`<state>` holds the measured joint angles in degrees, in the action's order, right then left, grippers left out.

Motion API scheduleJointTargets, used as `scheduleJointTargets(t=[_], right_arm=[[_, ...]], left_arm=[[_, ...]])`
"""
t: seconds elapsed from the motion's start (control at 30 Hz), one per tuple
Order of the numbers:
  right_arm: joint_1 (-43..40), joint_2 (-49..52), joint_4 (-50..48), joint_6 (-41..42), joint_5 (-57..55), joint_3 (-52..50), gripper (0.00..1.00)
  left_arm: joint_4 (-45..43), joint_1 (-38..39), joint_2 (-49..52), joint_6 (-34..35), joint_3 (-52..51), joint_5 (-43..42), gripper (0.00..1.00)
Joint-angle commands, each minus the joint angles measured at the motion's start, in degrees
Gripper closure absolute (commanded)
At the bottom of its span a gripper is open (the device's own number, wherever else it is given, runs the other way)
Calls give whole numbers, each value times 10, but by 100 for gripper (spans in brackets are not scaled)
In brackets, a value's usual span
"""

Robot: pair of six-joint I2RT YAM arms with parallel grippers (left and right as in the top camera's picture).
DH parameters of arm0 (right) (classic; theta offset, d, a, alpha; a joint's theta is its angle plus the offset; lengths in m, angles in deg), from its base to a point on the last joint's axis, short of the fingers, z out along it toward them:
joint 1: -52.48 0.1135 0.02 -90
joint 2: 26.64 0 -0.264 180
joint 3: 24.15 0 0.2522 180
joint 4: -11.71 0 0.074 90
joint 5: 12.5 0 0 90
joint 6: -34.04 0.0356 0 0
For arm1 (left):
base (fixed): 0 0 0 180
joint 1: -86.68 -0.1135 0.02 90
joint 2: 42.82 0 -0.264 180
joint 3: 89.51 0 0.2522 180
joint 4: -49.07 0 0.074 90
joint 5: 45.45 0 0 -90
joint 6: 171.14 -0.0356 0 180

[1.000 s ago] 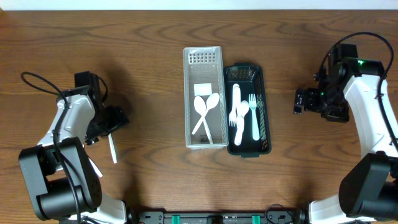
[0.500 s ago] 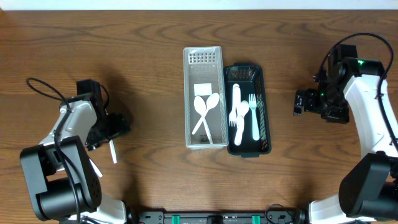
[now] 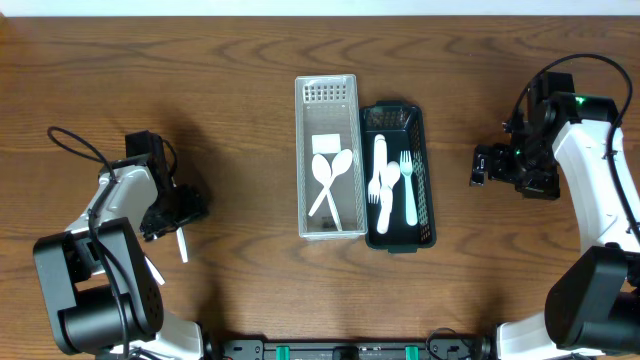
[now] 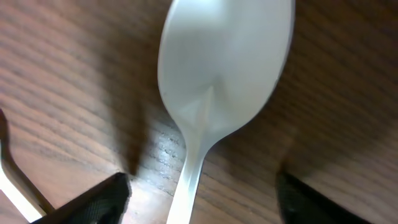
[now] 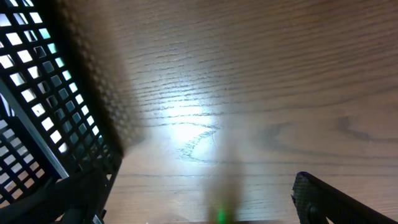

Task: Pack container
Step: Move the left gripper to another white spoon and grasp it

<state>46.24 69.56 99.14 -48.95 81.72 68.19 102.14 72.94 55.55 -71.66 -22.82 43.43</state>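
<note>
The white plastic spoon is ready for my left gripper to close on, as the fingers meet their shadows on the wood on either side of the spoon's handle.
A white plastic spoon [image 4: 224, 68] lies on the wood at the left, its handle end [image 3: 181, 243] poking out below my left gripper [image 3: 185, 205]. In the left wrist view the handle runs between the two black fingers [image 4: 106, 196], which stand apart on either side without touching it; the left gripper [image 4: 202, 199] is open. A clear container [image 3: 304, 160] in the middle holds two white spoons and a white card. Beside it, a black basket [image 3: 430, 190] holds white forks and other cutlery. My right gripper [image 3: 480, 165] hangs open and empty, right of the basket.
Another white utensil [image 3: 152, 268] lies near the left arm's base, partly hidden, and shows as a sliver at the left edge [image 4: 15, 180]. The basket's mesh wall [image 5: 37, 93] fills the left of the right wrist view, with bare wood beside it.
My left gripper has shifted slightly toward the table's near edge over the spoon, and its jaws have narrowed around the handle. The right arm has not moved.
</note>
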Motion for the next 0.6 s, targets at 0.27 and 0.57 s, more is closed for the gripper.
scheduleJointTargets(t=[0.27,0.57], right_arm=[[3,0,1,7,6,0,1],[3,0,1,7,6,0,1]], left_arm=[[4,-2,7,-22,-3,7,64],[2,-2,7,-22,-3,7,80]])
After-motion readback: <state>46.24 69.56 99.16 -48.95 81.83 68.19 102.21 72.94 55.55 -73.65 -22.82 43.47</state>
